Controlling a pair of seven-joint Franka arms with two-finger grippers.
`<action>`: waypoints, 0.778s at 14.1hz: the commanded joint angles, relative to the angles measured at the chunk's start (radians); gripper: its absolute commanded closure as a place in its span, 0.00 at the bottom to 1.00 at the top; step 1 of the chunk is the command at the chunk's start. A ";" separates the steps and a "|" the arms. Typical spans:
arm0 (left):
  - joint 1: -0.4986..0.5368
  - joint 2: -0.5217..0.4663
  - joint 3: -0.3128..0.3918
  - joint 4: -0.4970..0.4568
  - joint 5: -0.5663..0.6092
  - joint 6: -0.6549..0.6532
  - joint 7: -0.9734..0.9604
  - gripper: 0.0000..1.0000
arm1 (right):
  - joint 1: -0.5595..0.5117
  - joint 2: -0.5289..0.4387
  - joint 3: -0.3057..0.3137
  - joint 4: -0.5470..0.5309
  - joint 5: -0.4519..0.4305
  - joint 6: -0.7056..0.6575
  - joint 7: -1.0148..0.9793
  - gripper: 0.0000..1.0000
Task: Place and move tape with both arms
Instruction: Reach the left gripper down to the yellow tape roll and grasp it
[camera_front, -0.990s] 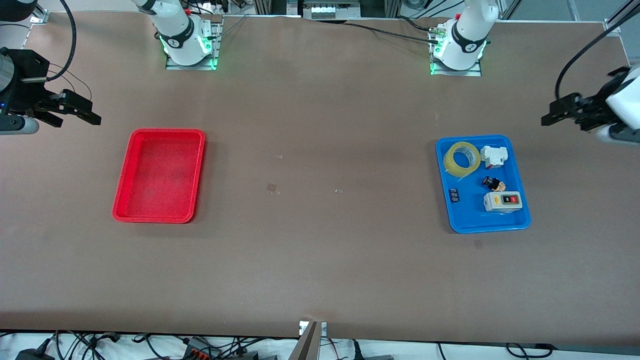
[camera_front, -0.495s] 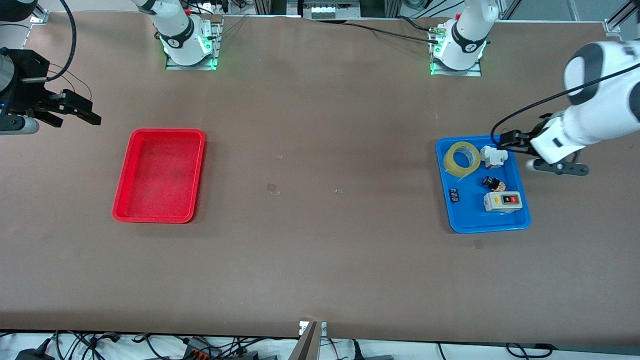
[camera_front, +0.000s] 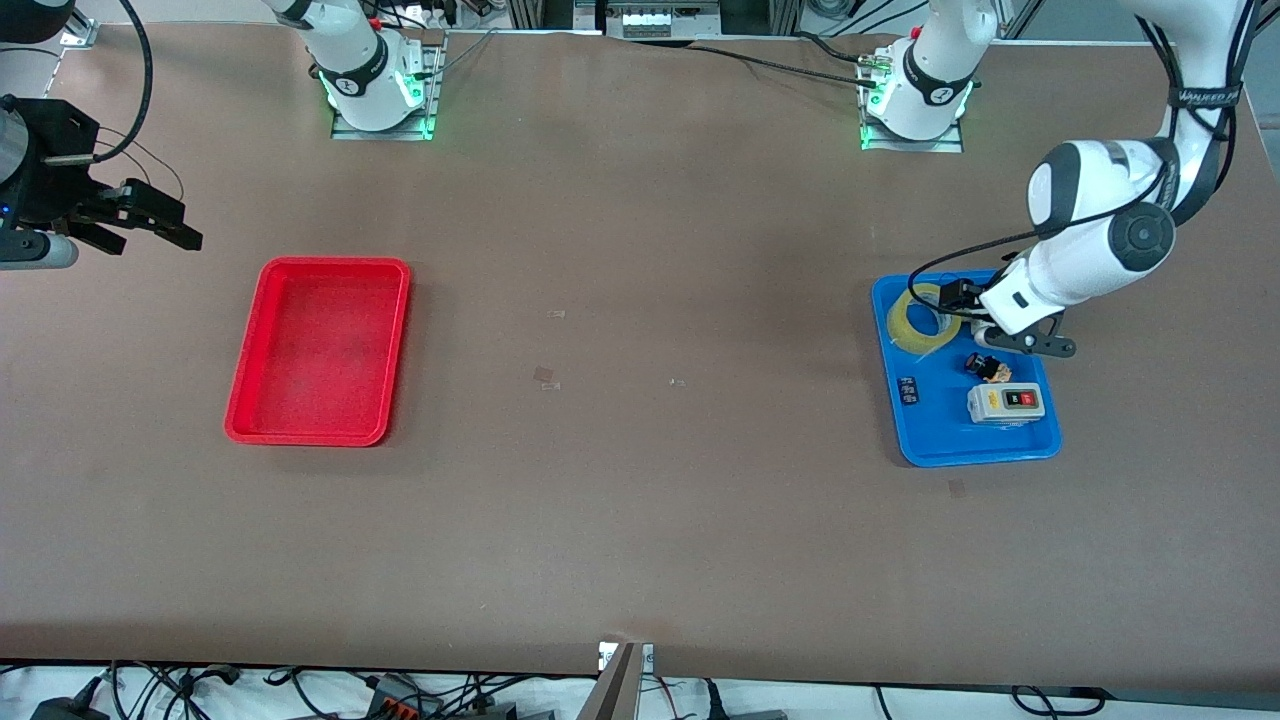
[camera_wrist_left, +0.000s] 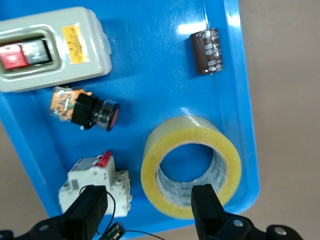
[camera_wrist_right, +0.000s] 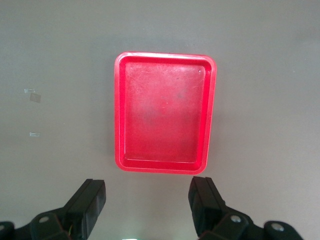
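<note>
Next, my left gripper grabs the tape by its ring's side (camera_front: 900, 326) to move the tape out of the blue tray (camera_front: 940, 435).
The tape (camera_front: 915, 322) is a yellowish ring lying flat in the blue tray (camera_front: 940, 435), at the tray's end farther from the front camera. My left gripper (camera_front: 962, 305) hangs open over that end of the tray. In the left wrist view the left gripper (camera_wrist_left: 147, 207) has one finger (camera_wrist_left: 207, 205) over the rim of the tape (camera_wrist_left: 165, 145) and the other finger over a white breaker (camera_wrist_left: 95, 185). My right gripper (camera_front: 150, 215) waits open and empty, up in the air at the right arm's end of the table; it also shows in the right wrist view (camera_wrist_right: 147, 200).
The blue tray (camera_wrist_left: 150, 60) also holds a grey switch box (camera_front: 1005, 402), a red pushbutton (camera_front: 988, 368) and a dark capacitor (camera_front: 908, 390). An empty red tray (camera_front: 318, 350) lies toward the right arm's end of the table and shows in the right wrist view (camera_wrist_right: 120, 110).
My left arm has swung in from the table's end, and its gripper now hangs over the tape's end of the blue tray. The right arm has not moved.
</note>
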 joint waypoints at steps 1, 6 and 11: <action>-0.002 0.052 -0.011 0.013 -0.012 0.041 0.030 0.00 | 0.002 -0.019 0.002 -0.010 -0.007 -0.005 -0.003 0.00; -0.002 0.108 -0.013 0.016 -0.015 0.065 0.030 0.31 | 0.000 -0.019 0.002 -0.010 -0.007 -0.001 -0.001 0.00; -0.002 0.113 -0.013 0.019 -0.015 0.052 0.030 1.00 | 0.002 -0.019 0.002 -0.010 -0.007 -0.001 -0.003 0.00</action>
